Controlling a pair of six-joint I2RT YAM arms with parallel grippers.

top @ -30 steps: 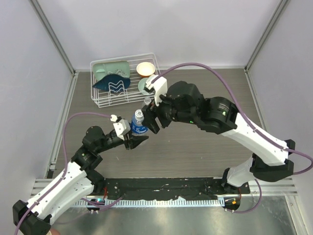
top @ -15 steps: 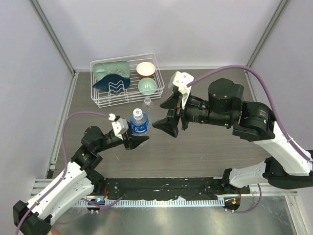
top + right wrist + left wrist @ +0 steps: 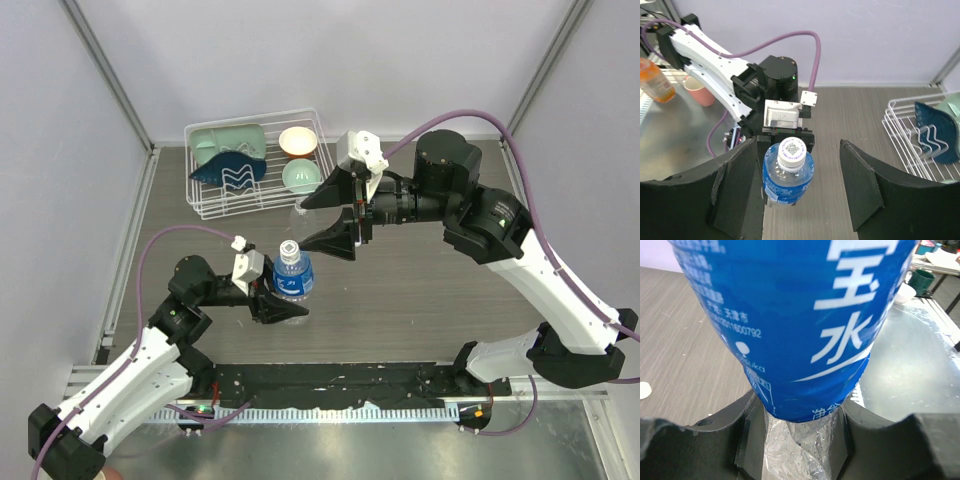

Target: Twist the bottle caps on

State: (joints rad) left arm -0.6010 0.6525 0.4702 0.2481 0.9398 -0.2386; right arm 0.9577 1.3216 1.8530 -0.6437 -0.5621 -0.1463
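I need to grab the opposite sides of the white cap [image 3: 289, 248] with my right gripper next, from above in line with the bottle's neck. Then I can screw the cap on.
The blue-label bottle [image 3: 294, 280] stands tilted in my left gripper [image 3: 277, 303], which is shut on its lower body. A white cap [image 3: 289, 248] sits on its neck. In the left wrist view the blue label [image 3: 790, 325] fills the frame between the black fingers [image 3: 715, 432]. My right gripper [image 3: 328, 220] is open, above and behind the bottle, not touching it. In the right wrist view the capped bottle [image 3: 788, 180] sits close to the left finger [image 3: 735, 195] of my right gripper [image 3: 800, 192]. The plain bottle [image 3: 299, 208] is mostly hidden behind the right gripper. I cannot make out a second cap.
A white wire rack [image 3: 205, 195] at the back left holds green and cream bowls and a dark blue piece; it also shows in the right wrist view [image 3: 912, 135]. A small white round spot [image 3: 644, 389] lies on the table. A black rail [image 3: 330, 385] runs along the near edge.
My right gripper rose away from the bottle top and now hangs open above it. My left gripper carried the bottle slightly nearer and to the right.
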